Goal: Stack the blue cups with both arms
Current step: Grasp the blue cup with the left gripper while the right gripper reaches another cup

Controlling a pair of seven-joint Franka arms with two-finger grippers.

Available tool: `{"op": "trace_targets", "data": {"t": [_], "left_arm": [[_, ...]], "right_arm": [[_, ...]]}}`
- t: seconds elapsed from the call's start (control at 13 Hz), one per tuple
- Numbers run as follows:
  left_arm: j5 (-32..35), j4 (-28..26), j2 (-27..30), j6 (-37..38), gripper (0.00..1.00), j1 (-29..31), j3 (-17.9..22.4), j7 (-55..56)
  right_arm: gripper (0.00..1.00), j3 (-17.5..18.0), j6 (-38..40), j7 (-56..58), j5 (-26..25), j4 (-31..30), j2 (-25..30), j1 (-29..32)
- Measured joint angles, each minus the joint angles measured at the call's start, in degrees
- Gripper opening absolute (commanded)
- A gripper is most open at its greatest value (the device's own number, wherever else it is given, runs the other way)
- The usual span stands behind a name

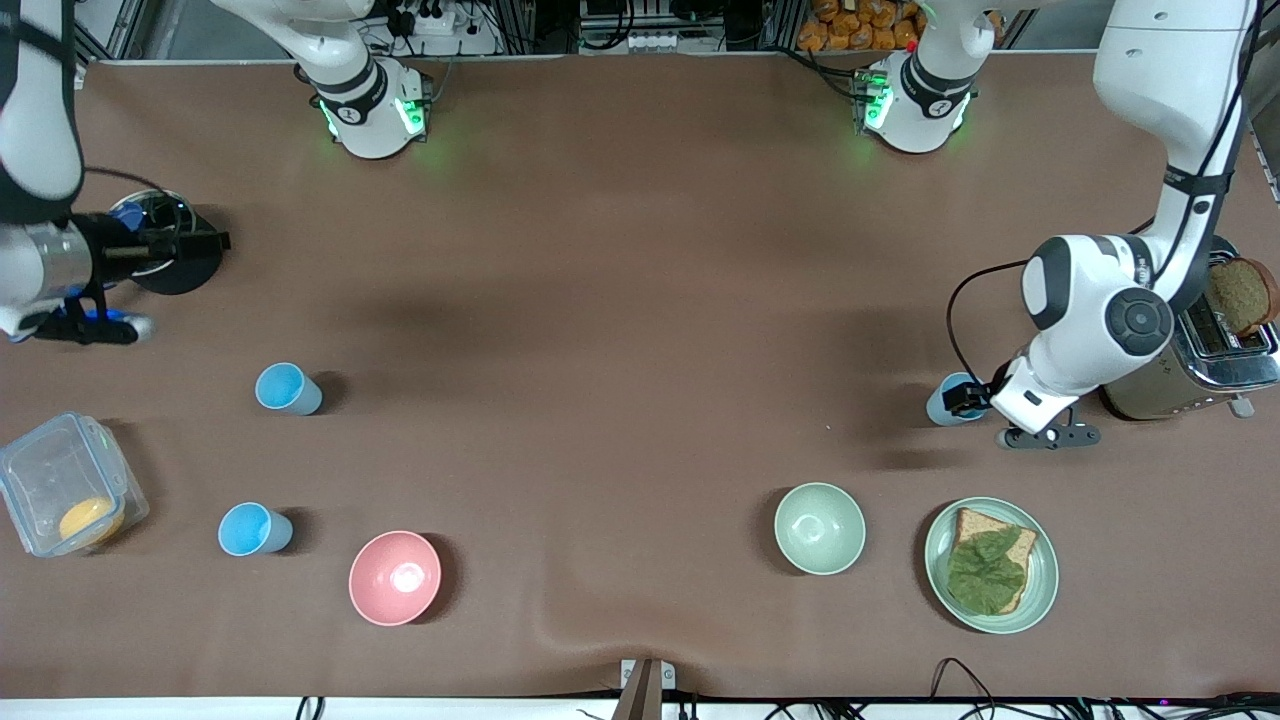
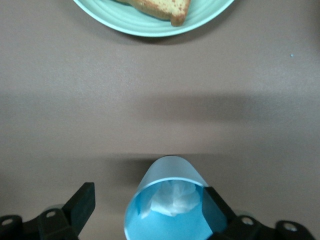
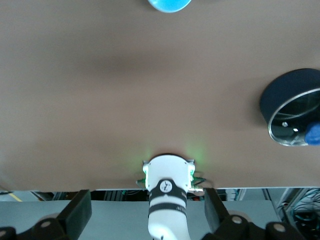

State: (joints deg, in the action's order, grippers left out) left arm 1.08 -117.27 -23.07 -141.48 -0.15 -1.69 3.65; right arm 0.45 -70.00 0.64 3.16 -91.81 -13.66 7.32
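Note:
My right gripper should next grab the grey-blue cup by its open rim (image 1: 277,385) to stack it with the blue cup (image 1: 950,402) beside the toaster.
One grey-blue cup (image 1: 288,389) stands toward the right arm's end of the table. The other blue cup (image 1: 945,402) stands beside the toaster. My left gripper (image 1: 965,400) is low around it. In the left wrist view the cup (image 2: 167,200) sits between the open fingers of my left gripper (image 2: 150,212), against one finger (image 2: 216,210) and apart from the other. Something white and crumpled shows inside it. My right gripper (image 1: 212,242) is open and empty, held sideways near a black saucepan with a glass lid (image 1: 165,262); its wrist view (image 3: 147,212) shows nothing between the fingers.
A brighter sky-blue cup (image 1: 254,529) and a pink bowl (image 1: 394,577) stand near the front camera. A green bowl (image 1: 819,527) and a green plate (image 1: 1045,585) with bread and lettuce lie near the left gripper. The toaster (image 1: 1200,365) and a clear container (image 1: 60,495) stand at the table's ends.

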Motion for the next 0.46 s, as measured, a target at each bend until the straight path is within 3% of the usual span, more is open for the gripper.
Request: {"op": "trace_targets", "data": {"t": [0.08,0.15,0.46], "left_arm": [[0.0,-0.2,0.1,0.0,0.70,0.0,0.0,0.0],[0.0,-0.3,0.2,0.0,0.67,0.1,0.0,0.0],[0.0,-0.6,0.4,0.0,0.72,0.1,0.0,0.0]], "right_arm": [[1.00,0.0,-4.1,0.0,0.0,-2.0,-1.0,0.4],[1.00,0.0,-8.4,0.2,0.0,-3.9,-1.8,0.4],[1.00,-0.1,-25.4,3.8,0.0,-6.9,-9.0,1.4]]}}
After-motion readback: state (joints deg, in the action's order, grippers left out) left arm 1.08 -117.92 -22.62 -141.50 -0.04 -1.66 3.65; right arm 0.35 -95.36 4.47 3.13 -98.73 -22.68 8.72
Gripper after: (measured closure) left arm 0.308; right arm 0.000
